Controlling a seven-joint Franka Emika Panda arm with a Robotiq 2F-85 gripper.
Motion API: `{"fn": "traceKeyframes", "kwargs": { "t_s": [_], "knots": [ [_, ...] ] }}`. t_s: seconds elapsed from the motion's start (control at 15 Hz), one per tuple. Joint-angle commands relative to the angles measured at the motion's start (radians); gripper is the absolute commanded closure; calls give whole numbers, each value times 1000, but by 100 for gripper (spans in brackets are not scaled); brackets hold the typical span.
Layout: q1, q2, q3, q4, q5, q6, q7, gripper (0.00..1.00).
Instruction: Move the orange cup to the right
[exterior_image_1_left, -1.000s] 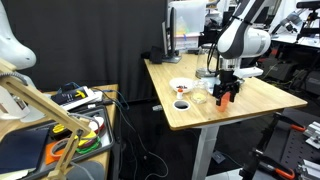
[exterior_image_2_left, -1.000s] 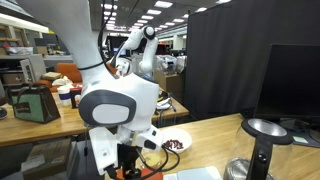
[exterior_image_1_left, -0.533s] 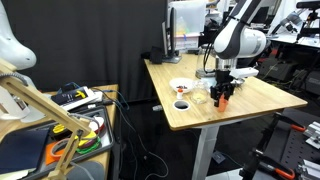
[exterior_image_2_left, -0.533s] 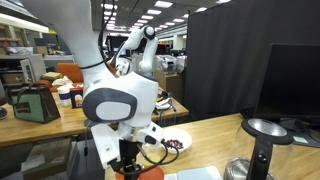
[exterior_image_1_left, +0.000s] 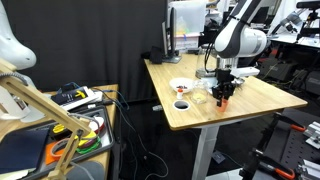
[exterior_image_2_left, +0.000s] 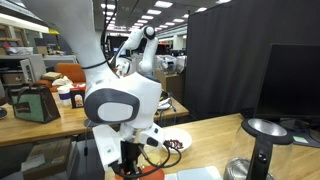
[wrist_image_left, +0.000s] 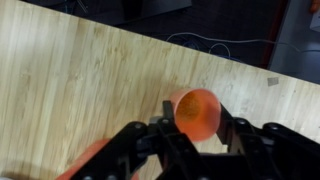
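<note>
The orange cup is held by my gripper's dark fingers on both sides of its rim (exterior_image_1_left: 224, 101) (wrist_image_left: 197, 114), so it would rise off the table if I lifted now.
The orange cup (wrist_image_left: 197, 112) is a small plain tumbler standing upright on the wooden table (wrist_image_left: 70, 70), its open mouth facing the wrist camera. My gripper (wrist_image_left: 198, 126) is shut on it, one dark finger (wrist_image_left: 167, 114) pressed against each side of the rim. In an exterior view the gripper (exterior_image_1_left: 224, 94) reaches straight down to the cup (exterior_image_1_left: 224, 99) near the edge of the table. From the opposite side the arm body hides most of the gripper (exterior_image_2_left: 128, 168), and only a sliver of the orange cup (exterior_image_2_left: 122, 174) shows.
A white bowl (exterior_image_1_left: 181, 85) with dark red contents, a redder cup (exterior_image_1_left: 181, 104) and a clear glass jug (exterior_image_1_left: 200, 95) stand on the table beside the gripper. A monitor (exterior_image_1_left: 186, 30) is at the back edge. A cluttered cart (exterior_image_1_left: 70, 110) stands off the table's side.
The gripper came down around the orange cup and its jaws closed from wide open onto the cup's sides. The cup has not moved.
</note>
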Motion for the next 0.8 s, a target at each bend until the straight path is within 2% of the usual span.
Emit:
{"fn": "traceKeyframes", "kwargs": {
  "t_s": [0.0,0.33,0.73],
  "knots": [
    [-17,2,14,16,-26,-34,-5,83],
    [-13,-82,9,-21,-59,-49,-6,83],
    [-13,-223,-5,-43,-44,-80,-39,83]
  ]
}}
